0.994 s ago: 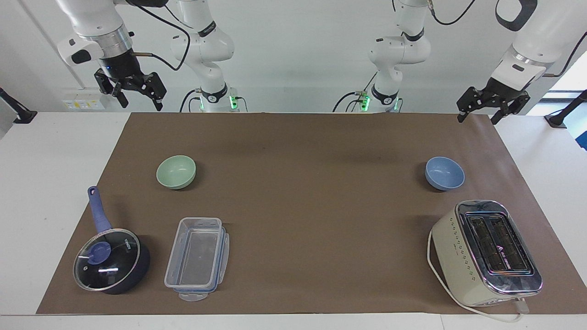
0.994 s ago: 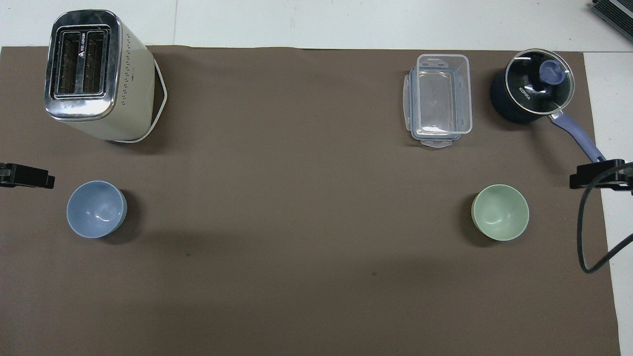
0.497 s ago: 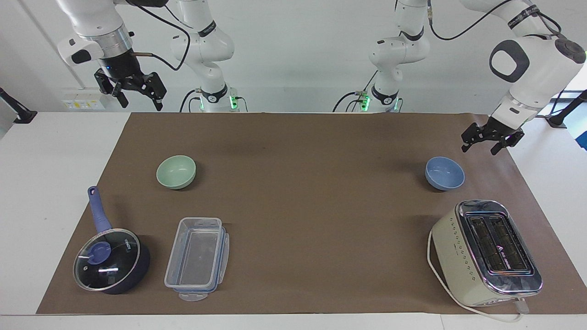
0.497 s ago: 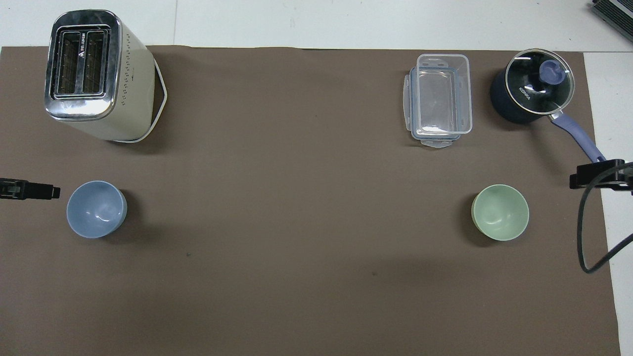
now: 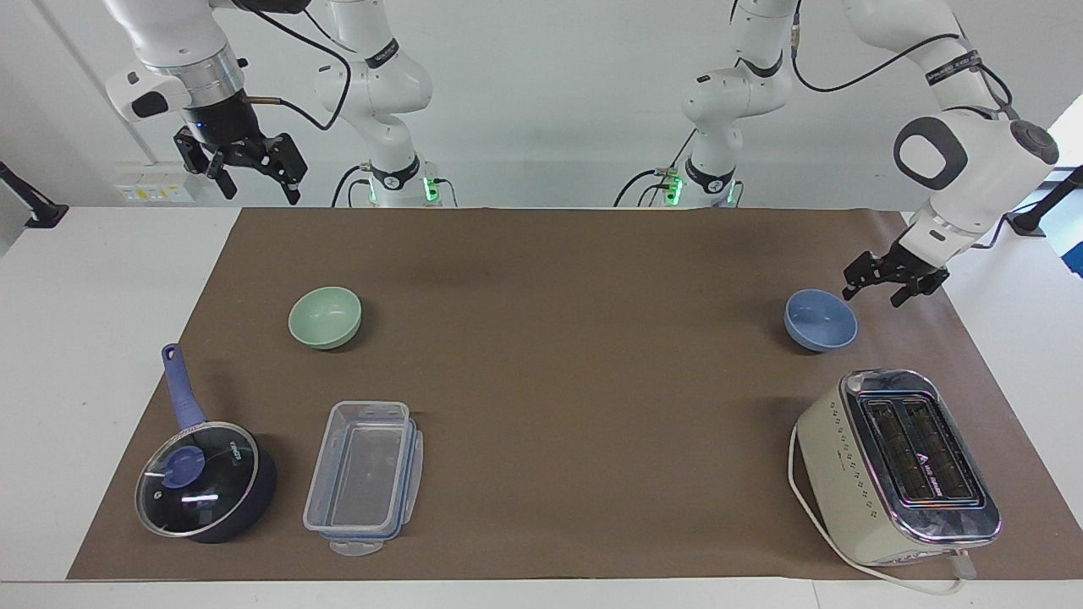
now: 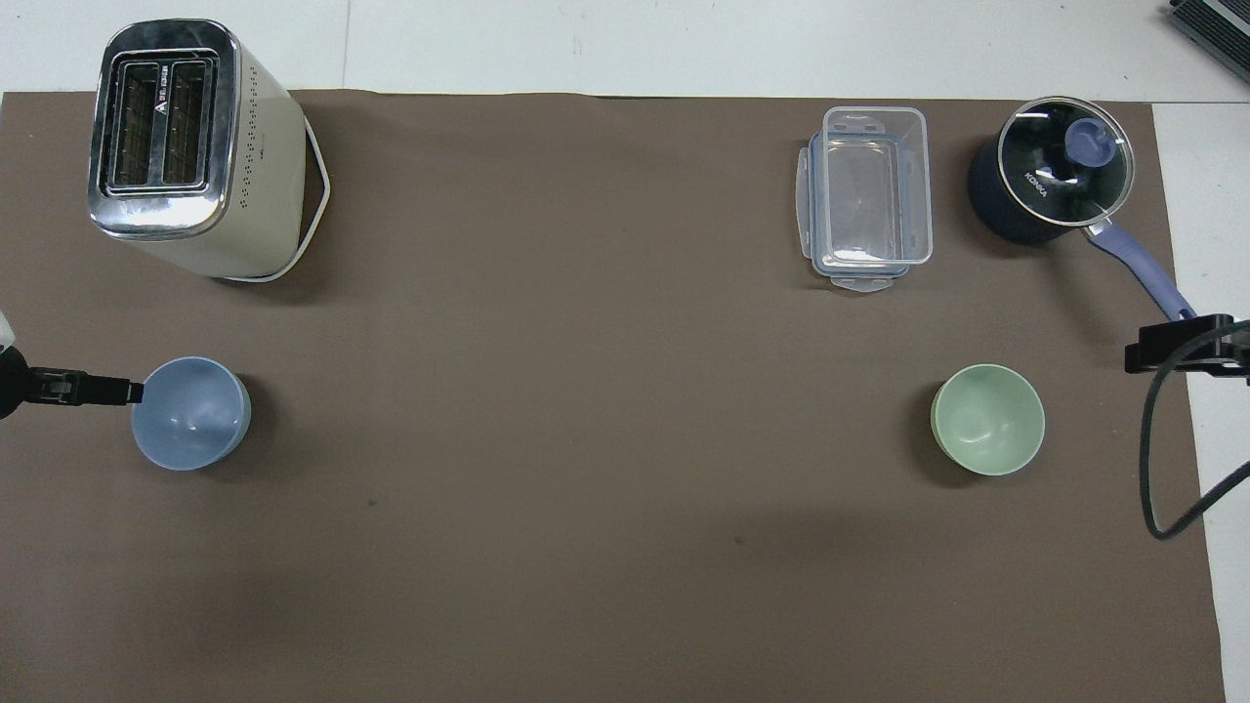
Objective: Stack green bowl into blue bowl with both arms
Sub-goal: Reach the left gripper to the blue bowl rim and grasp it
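The blue bowl needs to come to where the green bowl (image 6: 987, 420) can be stacked into it, so my left gripper needs to grab the blue bowl by its rim (image 6: 143, 410) next.
The pale green bowl (image 5: 325, 316) sits upright on the brown mat toward the right arm's end; it also shows in the overhead view (image 6: 987, 419). The blue bowl (image 5: 820, 320) sits upright toward the left arm's end, also in the overhead view (image 6: 190, 413). My left gripper (image 5: 872, 291) is open and low beside the blue bowl's rim, toward the table's end; its tip (image 6: 125, 392) reaches the rim from above. My right gripper (image 5: 257, 188) is open and empty, waiting high over the mat's edge near its base (image 6: 1133, 355).
A cream toaster (image 5: 897, 465) stands farther from the robots than the blue bowl. A clear plastic container (image 5: 364, 478) and a dark blue saucepan with a glass lid (image 5: 203, 478) lie farther out than the green bowl. The brown mat (image 5: 575, 364) covers the table.
My left gripper has come down and moved in to the blue bowl's rim. The right arm and both bowls have not moved.
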Motion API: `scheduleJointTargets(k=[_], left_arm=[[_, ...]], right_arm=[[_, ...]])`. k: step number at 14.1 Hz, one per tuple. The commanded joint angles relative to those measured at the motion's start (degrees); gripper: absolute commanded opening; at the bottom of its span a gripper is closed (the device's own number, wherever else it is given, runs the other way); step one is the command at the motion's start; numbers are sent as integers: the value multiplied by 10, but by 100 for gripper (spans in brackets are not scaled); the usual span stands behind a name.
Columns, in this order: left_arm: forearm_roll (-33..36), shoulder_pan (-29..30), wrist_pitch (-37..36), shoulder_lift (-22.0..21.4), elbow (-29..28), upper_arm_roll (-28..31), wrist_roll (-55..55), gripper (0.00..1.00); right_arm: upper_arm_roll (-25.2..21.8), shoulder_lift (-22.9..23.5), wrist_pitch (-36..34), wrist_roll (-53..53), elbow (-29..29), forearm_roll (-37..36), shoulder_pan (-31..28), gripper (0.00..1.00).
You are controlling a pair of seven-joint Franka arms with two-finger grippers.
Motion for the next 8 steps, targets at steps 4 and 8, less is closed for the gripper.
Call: scheduleJointTargets(k=[4,8], left_arm=[[-41,23,35,40,-11,-6,46,100],[-70,23,47,56,-19,-6,55,100]], right_arm=[[4,-3,-3,-13,-1,1,-8,100],[4,-3,-3,-12,-1,1,-8,100]])
